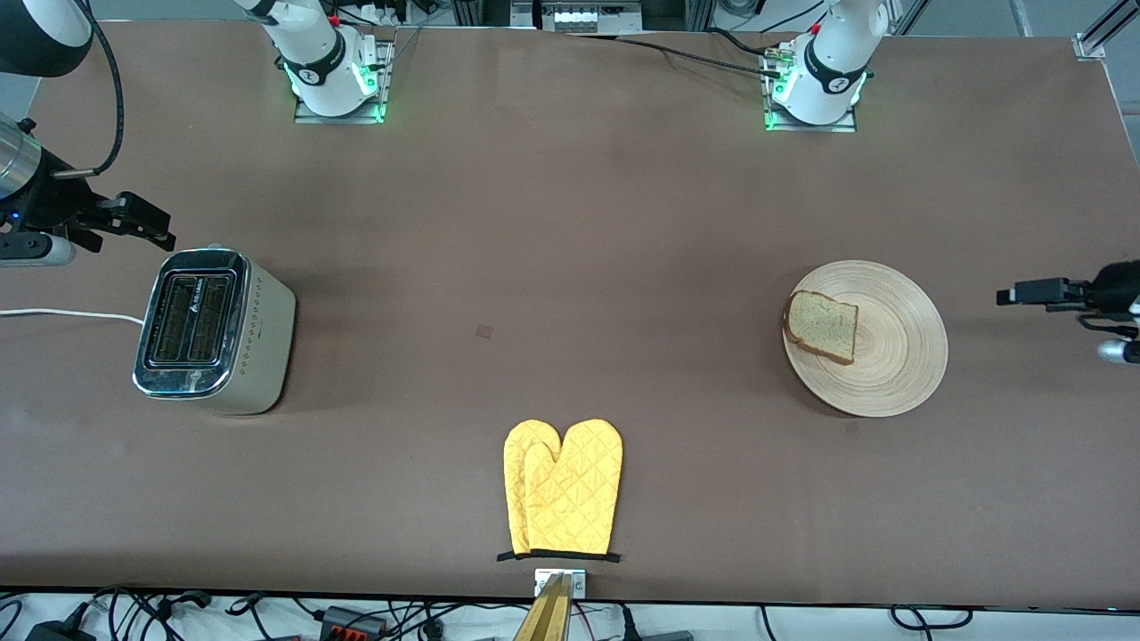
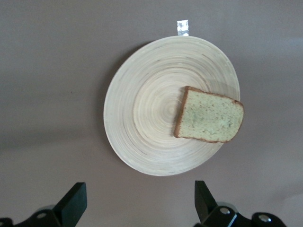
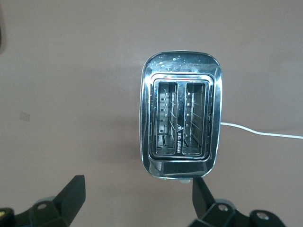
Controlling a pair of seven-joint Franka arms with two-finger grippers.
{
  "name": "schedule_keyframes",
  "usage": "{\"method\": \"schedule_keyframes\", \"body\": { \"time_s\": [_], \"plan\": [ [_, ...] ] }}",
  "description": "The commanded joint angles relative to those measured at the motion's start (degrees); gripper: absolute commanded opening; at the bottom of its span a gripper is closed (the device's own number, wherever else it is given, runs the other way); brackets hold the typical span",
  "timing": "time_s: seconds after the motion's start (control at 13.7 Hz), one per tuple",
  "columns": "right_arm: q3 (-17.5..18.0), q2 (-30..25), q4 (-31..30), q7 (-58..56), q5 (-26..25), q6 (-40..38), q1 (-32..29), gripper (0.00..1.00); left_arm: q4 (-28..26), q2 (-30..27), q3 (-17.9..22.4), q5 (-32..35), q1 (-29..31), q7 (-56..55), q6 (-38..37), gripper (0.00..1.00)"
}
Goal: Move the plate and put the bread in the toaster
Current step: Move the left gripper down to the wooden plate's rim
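Note:
My left gripper grips the light-wood plate by its rim (image 1: 944,358) next, to move the plate with the bread (image 1: 821,327) still lying on it.
The light-wood plate (image 1: 899,356) (image 2: 142,118) lies toward the left arm's end of the table. The bread (image 1: 821,327) (image 2: 210,116) rests flat on it, close to its rim. My left gripper (image 1: 1011,294) (image 2: 138,194) hangs open over bare table just off the plate's edge, holding nothing. The cream and chrome toaster (image 1: 214,329) (image 3: 180,118) stands toward the right arm's end, both slots empty. My right gripper (image 1: 151,223) (image 3: 137,189) hovers open over the table beside the toaster, with nothing between its fingers.
A pair of yellow quilted oven mitts (image 1: 563,488) lies mid-table, nearer the front camera than the plate and the toaster. The toaster's white cord (image 1: 62,313) (image 3: 260,131) trails toward the table's end. A small tape mark (image 2: 182,27) sits just off the plate's rim.

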Motion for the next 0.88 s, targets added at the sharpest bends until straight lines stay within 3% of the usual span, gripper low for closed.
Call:
{"method": "schedule_keyframes", "body": {
  "time_s": [0.0,0.37,0.8],
  "plan": [
    [-0.2,0.2,-0.5,0.3,-0.8,1.0,0.2,1.0,3.6,8.8,-0.7,-10.3,7.4,12.4,0.6,1.0],
    [-0.2,0.2,-0.6,0.3,-0.9,1.0,0.4,1.0,3.5,15.7,-0.7,-23.2,11.0,25.1,0.6,1.0],
    [-0.5,-0.7,-0.5,0.4,-0.8,1.1,0.1,1.0,3.4,20.9,-0.7,-27.8,11.8,30.0,0.7,0.97]
  ]
}}
